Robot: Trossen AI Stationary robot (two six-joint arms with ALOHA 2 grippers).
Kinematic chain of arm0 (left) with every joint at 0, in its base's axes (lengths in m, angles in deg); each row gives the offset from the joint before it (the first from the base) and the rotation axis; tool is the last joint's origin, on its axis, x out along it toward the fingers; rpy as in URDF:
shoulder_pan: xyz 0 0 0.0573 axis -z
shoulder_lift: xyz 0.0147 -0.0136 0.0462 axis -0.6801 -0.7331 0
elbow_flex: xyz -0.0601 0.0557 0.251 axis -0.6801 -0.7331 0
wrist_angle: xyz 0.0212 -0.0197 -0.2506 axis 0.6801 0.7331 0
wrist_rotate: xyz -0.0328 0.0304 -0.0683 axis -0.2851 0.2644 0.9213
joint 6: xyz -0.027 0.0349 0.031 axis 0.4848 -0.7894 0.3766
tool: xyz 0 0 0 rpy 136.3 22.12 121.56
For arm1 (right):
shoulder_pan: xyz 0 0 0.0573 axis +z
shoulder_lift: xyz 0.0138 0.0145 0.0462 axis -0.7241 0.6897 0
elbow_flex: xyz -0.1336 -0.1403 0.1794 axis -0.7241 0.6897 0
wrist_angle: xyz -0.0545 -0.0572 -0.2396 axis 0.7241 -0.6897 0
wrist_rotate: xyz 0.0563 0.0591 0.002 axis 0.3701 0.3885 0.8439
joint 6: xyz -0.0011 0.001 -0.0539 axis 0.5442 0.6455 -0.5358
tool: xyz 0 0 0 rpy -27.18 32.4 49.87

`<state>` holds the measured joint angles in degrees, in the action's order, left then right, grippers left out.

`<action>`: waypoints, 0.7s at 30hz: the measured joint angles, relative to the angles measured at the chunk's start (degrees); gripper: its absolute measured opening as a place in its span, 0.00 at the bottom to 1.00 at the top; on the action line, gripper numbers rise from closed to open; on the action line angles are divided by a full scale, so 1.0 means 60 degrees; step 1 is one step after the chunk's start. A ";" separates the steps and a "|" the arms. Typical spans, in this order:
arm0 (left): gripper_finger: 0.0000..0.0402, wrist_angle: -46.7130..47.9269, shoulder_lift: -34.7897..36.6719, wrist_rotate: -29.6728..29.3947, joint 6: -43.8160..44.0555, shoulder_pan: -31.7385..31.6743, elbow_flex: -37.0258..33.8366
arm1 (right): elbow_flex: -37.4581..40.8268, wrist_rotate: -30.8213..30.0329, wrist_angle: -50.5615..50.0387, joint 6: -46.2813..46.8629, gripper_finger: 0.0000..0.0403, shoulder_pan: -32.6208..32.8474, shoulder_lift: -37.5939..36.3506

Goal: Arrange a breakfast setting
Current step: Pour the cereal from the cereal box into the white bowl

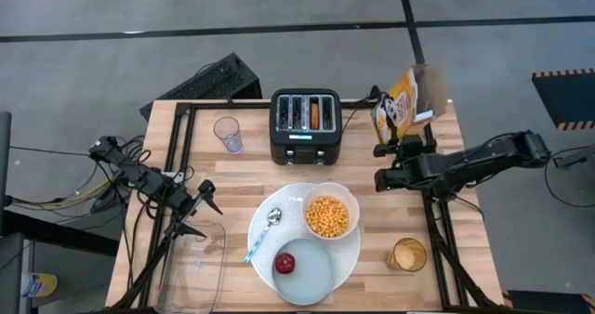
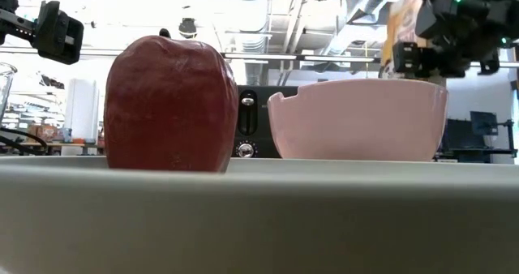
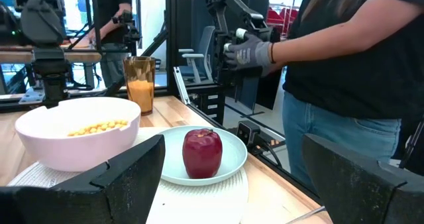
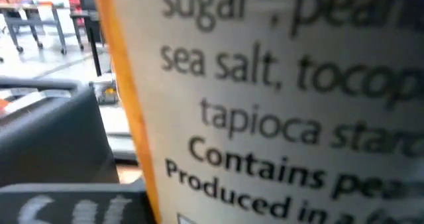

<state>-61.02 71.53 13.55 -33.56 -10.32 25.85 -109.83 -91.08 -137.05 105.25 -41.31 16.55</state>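
The cereal box hangs tipped with its base above the tabletop, so for now it stays held in my right gripper, which should lower it about 8 cm first, before letting go.
The large white plate (image 1: 290, 199) lies at the table's middle near side. On it are the pink bowl (image 1: 346, 195) of yellow cereal (image 1: 327, 215), the blue-handled spoon (image 1: 260, 232) and the small pale-blue plate (image 1: 314, 275) with the red apple (image 1: 284, 263). The bagel (image 1: 316, 114) sticks up from a slot of the black toaster (image 1: 305, 125). My right gripper (image 1: 382, 164) is shut on a cereal box (image 1: 406, 105) at the far right. My left gripper (image 1: 198, 214) is open and empty, left of the plate, facing the apple (image 3: 202, 152). My right gripper holds the cereal box by its lower part, coming level from the table's right. Its wrist view looks straight at the box's printed side panel (image 4: 265, 118), with one finger (image 4: 53, 144) beside the orange edge (image 4: 136, 158); the other finger is hidden by the box. The box is lifted, its open top (image 1: 428, 77) tipped toward the far edge.
An empty glass (image 1: 228, 133) stands left of the toaster. A glass of orange juice (image 1: 407, 255) stands near right. A clear container (image 1: 197, 258) lies at the near left. A person (image 3: 344, 52) stands beyond the table's near side, a gloved hand (image 3: 250, 52) on a control arm.
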 joint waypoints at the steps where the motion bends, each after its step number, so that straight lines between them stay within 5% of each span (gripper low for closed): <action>1: 0.84 0.0000 0.0003 0.0000 0.0000 0.0000 0.0000 | 0.0157 0.0128 0.0177 -0.0005 0.39 0.0000 0.0000; 21: 0.84 0.0000 0.0004 0.0000 0.0000 0.0000 0.0000 | 0.2742 0.1251 0.3834 -0.0691 0.40 -0.0021 -0.0004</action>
<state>-61.02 71.55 13.55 -33.56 -10.32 25.85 -93.38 -83.58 -114.05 101.10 -41.43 16.53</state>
